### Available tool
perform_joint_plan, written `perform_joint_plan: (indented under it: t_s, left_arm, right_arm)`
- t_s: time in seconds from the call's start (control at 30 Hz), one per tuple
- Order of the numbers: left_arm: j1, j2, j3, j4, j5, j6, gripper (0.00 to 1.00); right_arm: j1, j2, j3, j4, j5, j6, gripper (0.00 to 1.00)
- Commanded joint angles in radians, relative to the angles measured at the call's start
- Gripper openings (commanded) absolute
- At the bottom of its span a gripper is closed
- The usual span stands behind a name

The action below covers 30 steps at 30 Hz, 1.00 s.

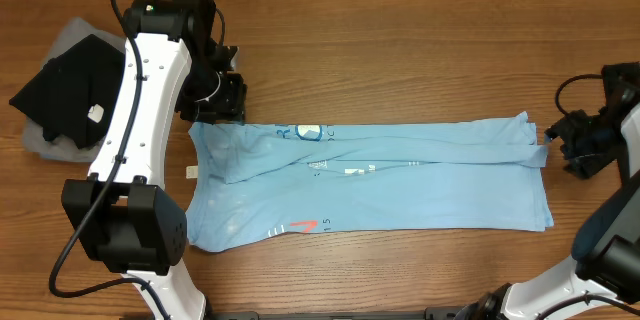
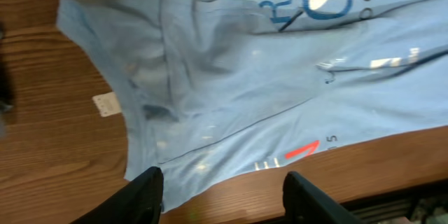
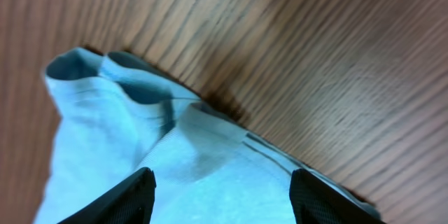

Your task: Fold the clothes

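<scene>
The shirt's back layer at the shirt's end [image 1: 209, 140] near the white tag [image 1: 192, 172] is the part my left gripper needs to grab next. That will fold the shirt toward the front.
A light blue shirt [image 1: 370, 180] lies folded lengthwise into a long band across the middle of the table, with blue print [image 1: 310, 133] near its back left and a red mark [image 1: 303, 226] at the front. My left gripper [image 1: 218, 100] hovers open and empty just beyond the shirt's back left corner; its wrist view shows the shirt's [image 2: 266, 77] left end between open fingers [image 2: 222, 196]. My right gripper [image 1: 570, 145] is open and empty at the shirt's right end, where the folded hem [image 3: 161, 133] lies under its fingers [image 3: 220, 199].
A black garment [image 1: 65, 90] lies on a grey one [image 1: 75, 35] at the back left of the wooden table [image 1: 420, 50]. A small white tag [image 1: 192, 171] sits on the table left of the shirt; it also shows in the left wrist view [image 2: 106, 103].
</scene>
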Motion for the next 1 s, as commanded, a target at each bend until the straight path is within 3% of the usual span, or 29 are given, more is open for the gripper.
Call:
perform_joint_plan:
  t_s: [0.0,0.13,0.27,0.43,0.57,0.97]
  left_arm:
    - [0.004,-0.023,0.001,0.004,0.076,0.004,0.60]
    - [-0.004,-0.021,-0.027,0.050,0.091,0.004,0.56]
    - [-0.033,-0.021,-0.128,0.172,0.093,-0.018,0.56]
    - [-0.050,-0.021,-0.292,0.422,0.055,-0.026,0.47]
    - [-0.048,-0.021,-0.367,0.516,-0.001,-0.026,0.42]
    - [-0.048,-0.021,-0.597,0.824,-0.078,-0.027,0.41]
  right_arm:
    - [-0.015,-0.031,0.020,0.003,-0.180,-0.067,0.65]
    - [-0.014,-0.031,0.020,0.008,-0.404,-0.200,0.62]
    - [-0.016,-0.040,0.020,0.000,-0.487,-0.210,0.58]
    - [-0.016,-0.135,0.020,-0.018,-0.536,-0.209,0.56]
    - [-0.003,-0.220,0.020,-0.025,-0.558,-0.208,0.57]
    - [0.040,-0.309,0.020,-0.041,-0.558,-0.197,0.57]
